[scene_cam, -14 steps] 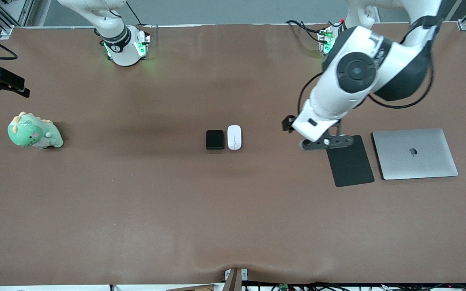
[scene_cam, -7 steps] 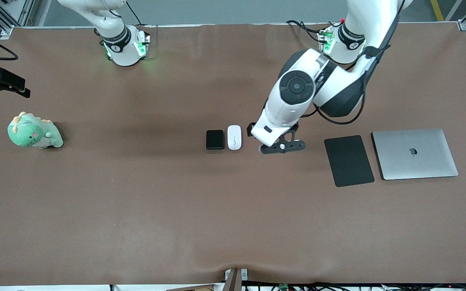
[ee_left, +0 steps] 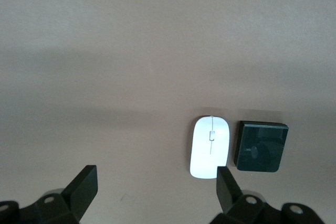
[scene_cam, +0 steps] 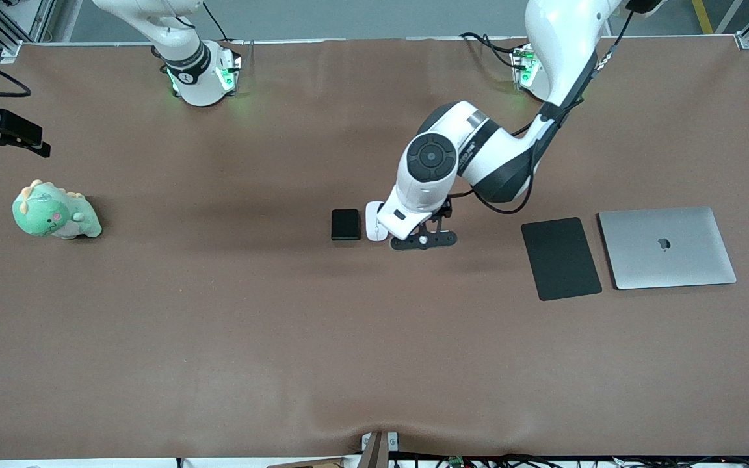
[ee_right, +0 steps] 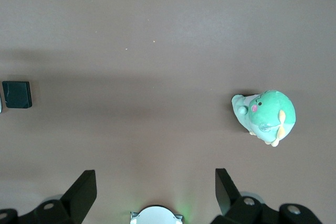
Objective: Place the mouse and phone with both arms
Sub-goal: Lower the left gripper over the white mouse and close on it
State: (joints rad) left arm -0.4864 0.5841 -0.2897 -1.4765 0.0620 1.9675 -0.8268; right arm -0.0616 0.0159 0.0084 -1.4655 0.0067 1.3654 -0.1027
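Note:
The left gripper next needs to pick up the white mouse by its long sides, so that the white mouse's scroll wheel (ee_left: 212, 136) stays free while the gripper places the white mouse.
The white mouse (scene_cam: 372, 221) lies mid-table, touching or nearly touching the black phone (scene_cam: 346, 224), which is on its right-arm side. My left arm covers part of the mouse. My left gripper (scene_cam: 424, 241) hangs open and empty just beside the mouse, toward the left arm's end. In the left wrist view the mouse (ee_left: 210, 147) and the phone (ee_left: 261, 147) lie next to one open finger (ee_left: 227, 183), outside the left gripper (ee_left: 156, 183). My right gripper (ee_right: 155, 183) is open and empty, high over the table (ee_right: 156, 215). It is at the left edge of the front view and waits. The phone (ee_right: 17, 94) shows far off there.
A green dinosaur plush (scene_cam: 56, 212) sits toward the right arm's end; it also shows in the right wrist view (ee_right: 265, 115). A flat black mouse pad (scene_cam: 561, 258) and a closed silver laptop (scene_cam: 667, 247) lie toward the left arm's end. A black mount (scene_cam: 4, 133) juts in beside the plush.
My left arm has swung from over the mouse pad to beside the mouse, gripper still open. The right arm, mouse and phone have not moved.

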